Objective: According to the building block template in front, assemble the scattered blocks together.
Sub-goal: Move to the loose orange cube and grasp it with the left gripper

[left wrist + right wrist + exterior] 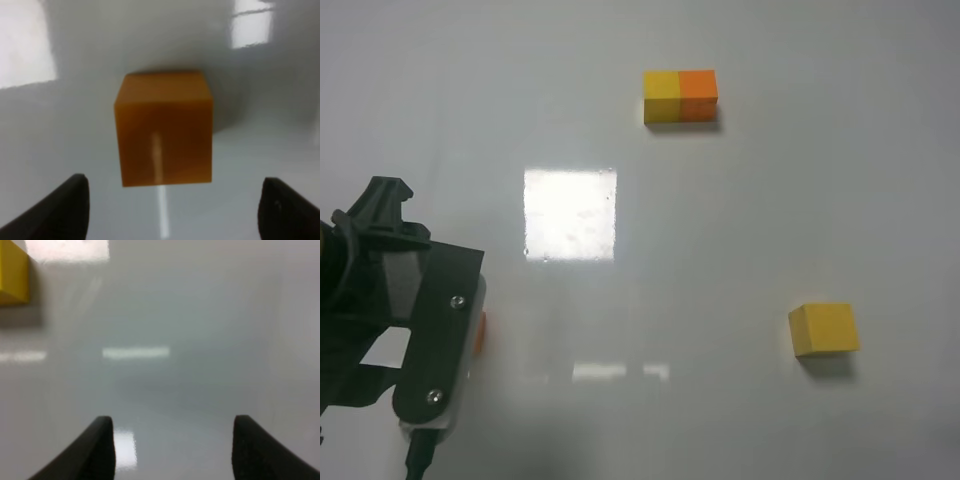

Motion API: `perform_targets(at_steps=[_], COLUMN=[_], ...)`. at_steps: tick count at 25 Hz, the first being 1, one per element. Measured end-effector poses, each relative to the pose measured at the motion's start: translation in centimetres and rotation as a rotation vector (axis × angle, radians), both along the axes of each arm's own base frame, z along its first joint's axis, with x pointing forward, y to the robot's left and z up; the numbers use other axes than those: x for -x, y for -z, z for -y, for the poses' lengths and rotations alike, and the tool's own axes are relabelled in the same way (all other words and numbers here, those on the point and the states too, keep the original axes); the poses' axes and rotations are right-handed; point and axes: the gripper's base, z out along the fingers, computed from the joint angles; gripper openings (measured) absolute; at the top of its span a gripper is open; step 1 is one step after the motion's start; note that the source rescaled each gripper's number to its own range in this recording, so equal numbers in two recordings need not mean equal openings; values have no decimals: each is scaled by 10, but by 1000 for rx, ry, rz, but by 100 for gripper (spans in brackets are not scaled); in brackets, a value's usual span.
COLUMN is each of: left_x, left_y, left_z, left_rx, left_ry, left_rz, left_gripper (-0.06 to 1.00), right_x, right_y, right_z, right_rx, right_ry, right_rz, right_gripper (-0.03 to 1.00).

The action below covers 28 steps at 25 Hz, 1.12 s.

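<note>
The orange cube [480,330] has to be joined to the yellow cube [825,330] as the template shows, so my left gripper will grab it by its opposite sides next.
The building block template [680,96], a yellow and orange joined bar, lies at the far middle of the white table. The loose yellow cube [825,330] sits at the right; its edge shows in the right wrist view [12,275]. The loose orange cube [165,127] sits on the table just ahead of my open left gripper [172,210], outside the fingers. In the exterior view only a sliver of the orange cube [480,330] shows beside the left arm [410,320]. My right gripper [172,450] is open and empty over bare table, out of the exterior view.
The white table [720,230] is glossy, with a bright square light reflection [570,213] left of the middle. Nothing else stands on it.
</note>
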Motion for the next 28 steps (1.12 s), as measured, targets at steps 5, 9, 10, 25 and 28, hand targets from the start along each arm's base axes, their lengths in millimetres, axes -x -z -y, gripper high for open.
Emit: perform_targets(at_steps=[5, 9, 10, 25, 28], left_x=[-14, -20, -21, -31, -32], left_y=[7, 12, 14, 31, 30], left_z=[-4, 0, 2, 13, 13], left_rx=[24, 25, 24, -16, -24], left_ry=[-45, -36, -32, -16, -17], left_rz=[-13, -26, -28, -58, -53], left_gripper=[86, 86, 86, 1, 1], right_x=[0, 0, 0, 0, 0], right_y=[0, 0, 0, 0, 0], right_z=[0, 0, 0, 0, 0], right_rx=[0, 0, 0, 0, 0], right_ry=[0, 0, 0, 0, 0], right_rz=[0, 0, 0, 0, 0], right_gripper=[27, 27, 27, 25, 25])
